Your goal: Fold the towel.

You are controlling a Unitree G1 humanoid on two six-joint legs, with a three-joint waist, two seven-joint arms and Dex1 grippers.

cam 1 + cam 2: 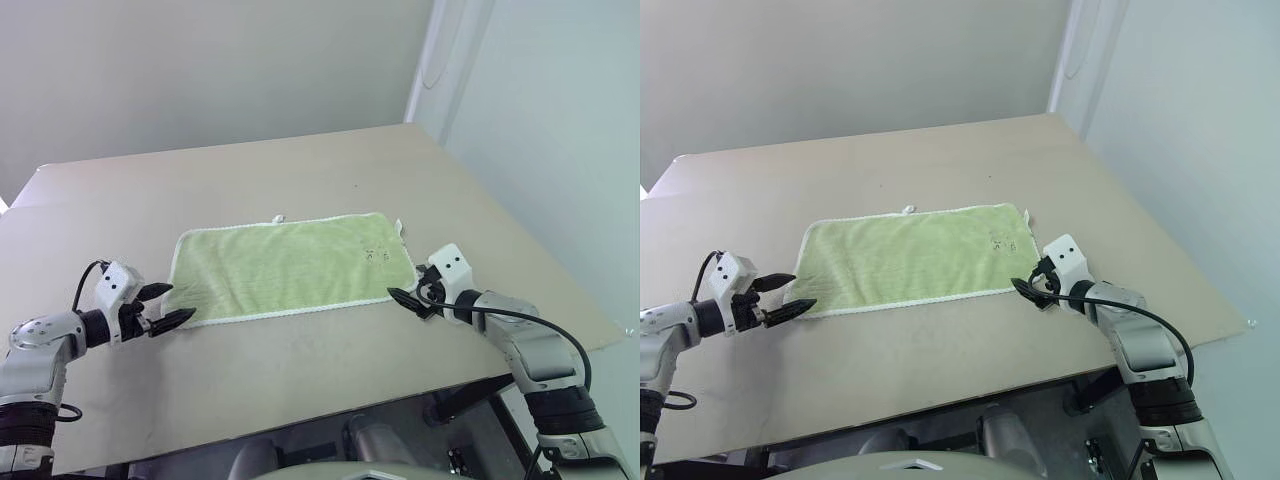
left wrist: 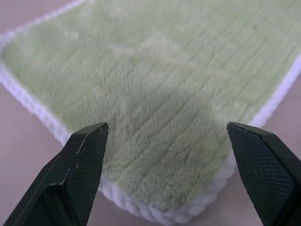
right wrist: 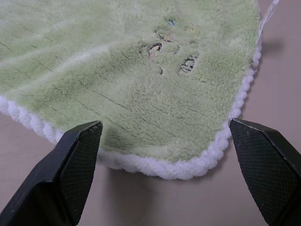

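Note:
The thick edging of the towel (image 1: 290, 267) gives an edge at its white-edged corner, so I need to grab it there next with my left gripper to fold it.
The towel (image 1: 290, 267) lies flat on the table (image 1: 300, 180), a light-green terry rectangle with white edging, a small loop tab (image 1: 278, 218) on its far edge and a dark logo (image 1: 377, 254) near its right end. My left gripper (image 1: 172, 305) stands open just off the towel's near-left corner (image 2: 164, 207), not touching it. My right gripper (image 1: 408, 290) is open at the near-right corner (image 3: 188, 165), fingertips either side of it with nothing held. Both wrist views look over the open black fingers (image 2: 80, 169) onto the cloth.
The beige table's front edge (image 1: 330, 400) runs just below both arms and its right edge (image 1: 520, 230) lies beside the right arm. Bare tabletop surrounds the towel on all sides. A pale wall (image 1: 200, 70) rises behind the table.

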